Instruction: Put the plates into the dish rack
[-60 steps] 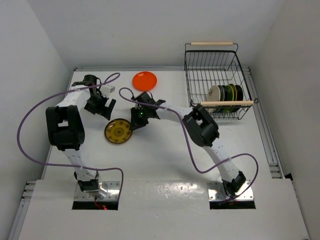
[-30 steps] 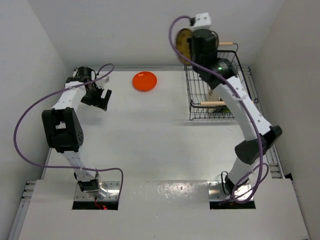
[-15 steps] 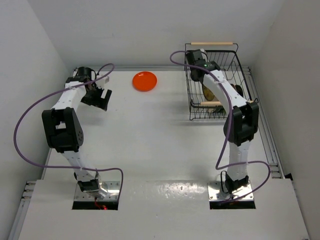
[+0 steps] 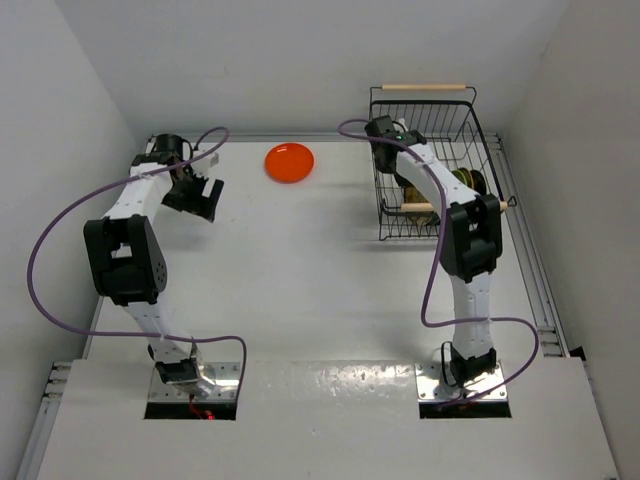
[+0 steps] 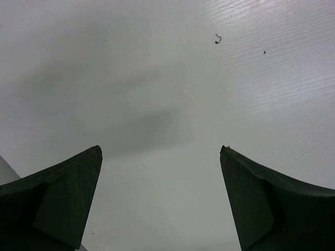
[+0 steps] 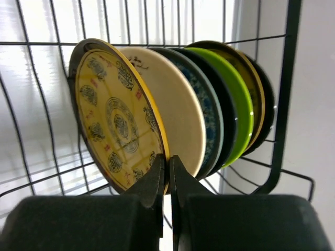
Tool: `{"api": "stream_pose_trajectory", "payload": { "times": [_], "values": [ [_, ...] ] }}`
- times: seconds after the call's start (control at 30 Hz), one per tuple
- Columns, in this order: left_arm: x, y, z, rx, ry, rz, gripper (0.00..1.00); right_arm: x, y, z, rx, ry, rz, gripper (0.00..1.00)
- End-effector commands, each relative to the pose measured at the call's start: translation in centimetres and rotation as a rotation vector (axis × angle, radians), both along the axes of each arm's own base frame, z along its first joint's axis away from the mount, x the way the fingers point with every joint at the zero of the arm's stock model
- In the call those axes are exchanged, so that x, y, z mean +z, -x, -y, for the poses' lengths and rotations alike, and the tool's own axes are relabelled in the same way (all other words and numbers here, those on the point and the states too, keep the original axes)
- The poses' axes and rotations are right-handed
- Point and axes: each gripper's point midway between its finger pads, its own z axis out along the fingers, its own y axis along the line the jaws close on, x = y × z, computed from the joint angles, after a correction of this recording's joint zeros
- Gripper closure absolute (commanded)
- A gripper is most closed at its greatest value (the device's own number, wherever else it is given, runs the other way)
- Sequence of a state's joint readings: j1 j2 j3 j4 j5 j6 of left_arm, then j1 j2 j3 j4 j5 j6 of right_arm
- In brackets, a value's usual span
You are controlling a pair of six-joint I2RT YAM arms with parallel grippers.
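My left gripper grips the orange-red plate's rim (image 4: pixel 268 162) farthest from the rack next, and the opposite rim stays free to hand over to my right gripper.
The black wire dish rack (image 4: pixel 478 124) stands at the back right. My right gripper (image 4: pixel 408 186) reaches down into it and is shut on the rim of the yellow-brown patterned plate (image 6: pixel 118 125), held upright at the left end of a row. In the right wrist view my right gripper (image 6: pixel 169 159) shows, and behind that plate stand the cream plate (image 6: pixel 180 115), the blue-grey plate (image 6: pixel 209 123), a black plate (image 6: pixel 227 117), the lime green plate (image 6: pixel 239 104) and further dark plates. The orange-red plate (image 4: pixel 289 162) lies flat on the table. My left gripper (image 4: pixel 205 200) is open and empty, also in its wrist view (image 5: pixel 159 151).
White walls close in on the table at the back and both sides. The rack's two wooden handles (image 4: pixel 425 87) lie along its far and near edges. The rack's wire wall (image 6: pixel 285 104) stands just right of the plate row. Purple cables loop off both arms.
My right arm carried the yellow-brown plate from the left part of the table up over the rack and lowered it into the row. My left arm drew back to the far left and then stayed still.
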State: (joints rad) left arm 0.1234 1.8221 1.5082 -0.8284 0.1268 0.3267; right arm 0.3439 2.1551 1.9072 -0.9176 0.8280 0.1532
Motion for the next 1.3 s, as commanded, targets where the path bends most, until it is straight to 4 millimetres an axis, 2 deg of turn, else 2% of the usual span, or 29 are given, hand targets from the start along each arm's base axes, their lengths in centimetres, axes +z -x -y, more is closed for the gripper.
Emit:
{"api": "stream_pose_trajectory", "payload": {
  "times": [0.0, 0.07, 0.13, 0.2, 0.23, 0.27, 0.3, 0.33, 0.37, 0.4, 0.43, 0.47, 0.5, 0.53, 0.6, 0.63, 0.67, 0.7, 0.73, 0.77, 0.8, 0.87, 0.9, 0.93, 1.03, 1.07, 1.17, 1.2, 1.27],
  "values": [
    [0.6, -0.1, 0.2, 0.004, 0.025, 0.022, 0.00, -0.1, 0.4, -0.8, -0.026, -0.064, 0.022, 1.00],
    [0.4, -0.7, 0.7, -0.001, 0.057, 0.021, 0.00, -0.8, 0.7, -1.3, -0.032, -0.092, 0.005, 0.98],
    [0.7, -1.6, 1.0, -0.002, 0.081, 0.036, 0.00, -0.8, 0.8, -1.4, -0.045, -0.108, 0.005, 0.86],
    [0.1, -2.7, 1.6, -0.018, 0.118, 0.031, 0.00, -0.2, 0.6, -1.4, -0.052, -0.137, 0.028, 0.71],
    [1.0, -4.0, 2.2, -0.026, 0.131, 0.061, 0.00, -0.2, 0.5, -1.6, -0.048, -0.157, 0.030, 0.52],
    [1.1, -4.8, 3.3, -0.039, 0.157, 0.067, 0.00, 0.9, 0.4, -1.5, -0.048, -0.171, 0.056, 0.43],
    [-0.1, -5.7, 3.8, -0.043, 0.172, 0.046, 0.00, 1.3, 0.2, -1.6, -0.041, -0.180, 0.072, 0.39],
    [1.3, -7.7, 4.8, -0.048, 0.189, 0.092, 0.00, 1.6, 0.1, -1.8, -0.029, -0.190, 0.075, 0.32],
    [1.5, -8.8, 5.0, -0.039, 0.205, 0.105, 0.00, 2.8, 0.0, -1.9, -0.026, -0.202, 0.103, 0.29],
    [1.6, -9.8, 6.1, -0.046, 0.235, 0.113, 0.01, 3.4, -0.1, -1.9, -0.018, -0.209, 0.114, 0.26],
    [1.5, -12.3, 6.3, -0.034, 0.255, 0.144, 0.01, 3.8, 0.0, -2.0, -0.016, -0.216, 0.121, 0.21],
    [1.5, -13.3, 7.3, -0.011, 0.290, 0.146, 0.01, 5.0, 0.2, -2.1, -0.008, -0.227, 0.145, 0.20],
    [3.2, -15.6, 8.3, -0.017, 0.302, 0.215, 0.01, 5.4, 0.2, -2.1, -0.008, -0.241, 0.152, 0.20],
    [1.0, -16.5, 9.6, 0.004, 0.328, 0.184, 0.01, 6.0, 0.6, -2.3, 0.003, -0.254, 0.163, 0.19],
    [1.1, -18.5, 11.3, 0.001, 0.353, 0.233, 0.03, 7.6, 1.2, -2.4, 0.015, -0.279, 0.192, 0.19],
    [0.4, -19.2, 12.8, 0.004, 0.364, 0.240, 0.03, 8.2, 1.6, -2.5, 0.030, -0.288, 0.201, 0.18],
    [0.9, -19.8, 13.7, -0.007, 0.373, 0.268, 0.03, 8.3, 1.8, -2.8, 0.039, -0.295, 0.203, 0.18],
    [0.5, -20.9, 14.2, -0.004, 0.366, 0.309, 0.03, 8.6, 2.4, -2.7, 0.039, -0.292, 0.207, 0.18],
    [0.4, -21.2, 14.8, 0.002, 0.364, 0.322, 0.03, 8.5, 2.7, -2.7, 0.043, -0.297, 0.202, 0.18],
    [-0.7, -21.6, 15.8, 0.014, 0.361, 0.323, 0.03, 9.4, 3.2, -2.8, 0.052, -0.306, 0.219, 0.18],
    [-0.8, -22.4, 15.8, 0.026, 0.363, 0.352, 0.03, 9.1, 3.5, -2.9, 0.064, -0.308, 0.207, 0.18],
    [-1.6, -23.0, 16.9, 0.059, 0.368, 0.360, 0.03, 9.6, 4.2, -3.2, 0.080, -0.315, 0.210, 0.18],
    [-3.5, -23.3, 16.4, 0.097, 0.343, 0.342, 0.03, 9.9, 4.3, -3.3, 0.087, -0.312, 0.211, 0.18],
    [-3.6, -23.8, 16.1, 0.117, 0.335, 0.352, 0.03, 10.0, 4.4, -3.7, 0.098, -0.307, 0.210, 0.18],
    [-5.6, -23.8, 16.2, 0.130, 0.309, 0.334, 0.05, 10.8, 4.7, -4.1, 0.119, -0.285, 0.220, 0.18],
    [-6.2, -23.6, 16.8, 0.122, 0.309, 0.323, 0.07, 11.3, 4.6, -3.9, 0.125, -0.268, 0.227, 0.18],
    [-7.9, -23.5, 16.6, 0.138, 0.301, 0.297, 0.15, 12.1, 4.5, -4.2, 0.134, -0.252, 0.240, 0.18],
    [-8.7, -23.3, 16.6, 0.140, 0.298, 0.285, 0.24, 12.5, 4.4, -4.5, 0.145, -0.254, 0.251, 0.18],
    [-9.2, -23.0, 17.4, 0.115, 0.331, 0.265, 0.35, 12.6, 4.3, -4.6, 0.147, -0.245, 0.254, 0.18]
  ]
}}
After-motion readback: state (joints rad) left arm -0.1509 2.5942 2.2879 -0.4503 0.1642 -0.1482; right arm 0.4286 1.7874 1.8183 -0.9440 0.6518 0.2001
